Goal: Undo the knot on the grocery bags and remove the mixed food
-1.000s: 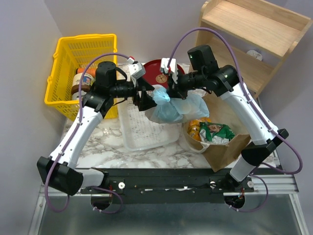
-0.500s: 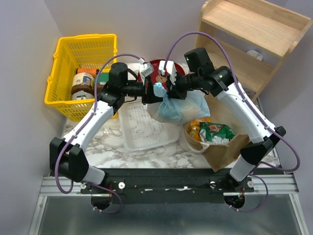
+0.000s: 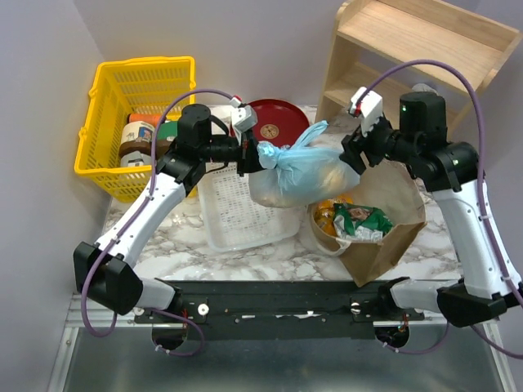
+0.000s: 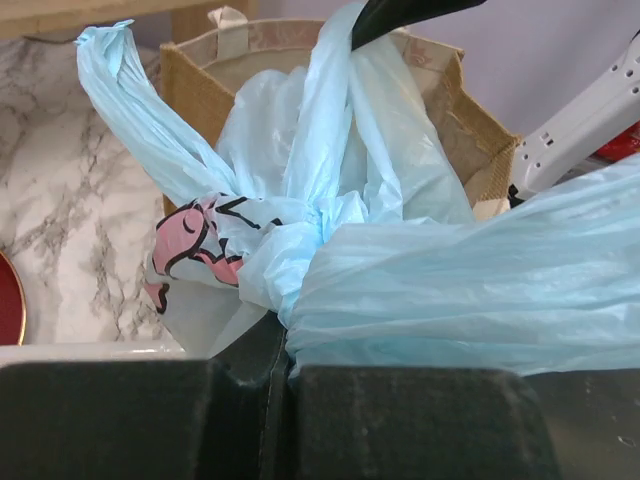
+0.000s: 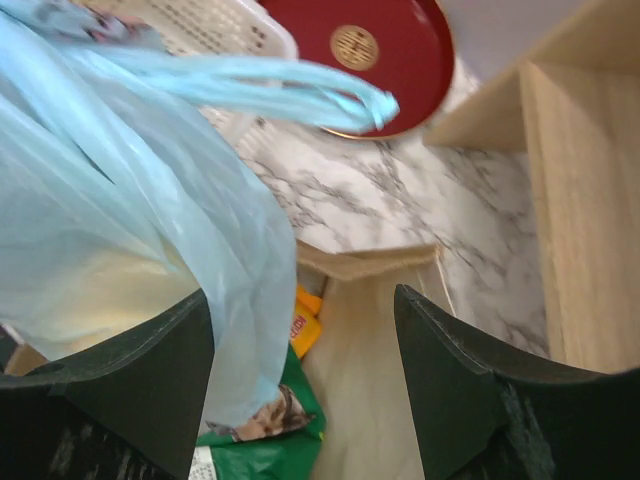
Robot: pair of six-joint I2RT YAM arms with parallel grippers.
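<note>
The left gripper pinches plastic beside the knot (image 4: 300, 225) and the right gripper is open. The whole light-blue bag would move up if the left gripper lifted now.
The light-blue plastic bag (image 3: 298, 175) hangs over the white tray and the paper bag, bulging with contents I cannot make out. My left gripper (image 3: 249, 155) is shut on the bag right beside its knot (image 4: 300, 225), plastic pinched between the black fingers (image 4: 250, 360). One loose handle tail (image 3: 315, 131) sticks out to the right. My right gripper (image 3: 353, 147) stands open, off to the right of the bag, holding nothing; its fingers (image 5: 470, 380) hover over the brown paper bag (image 3: 384, 237). Inside that bag lie a green crisp bag (image 3: 368, 219) and a yellow-orange packet (image 5: 312, 325).
A yellow basket (image 3: 139, 90) with jars (image 3: 139, 135) stands at the back left. A white slotted tray (image 3: 237, 216) lies under the blue bag, a red plate (image 3: 274, 122) behind it. A wooden shelf (image 3: 417, 49) fills the back right corner.
My left gripper closed on the blue bag by the knot. My right gripper let go, opened and swung back to the right; a handle tail now trails free on that side.
</note>
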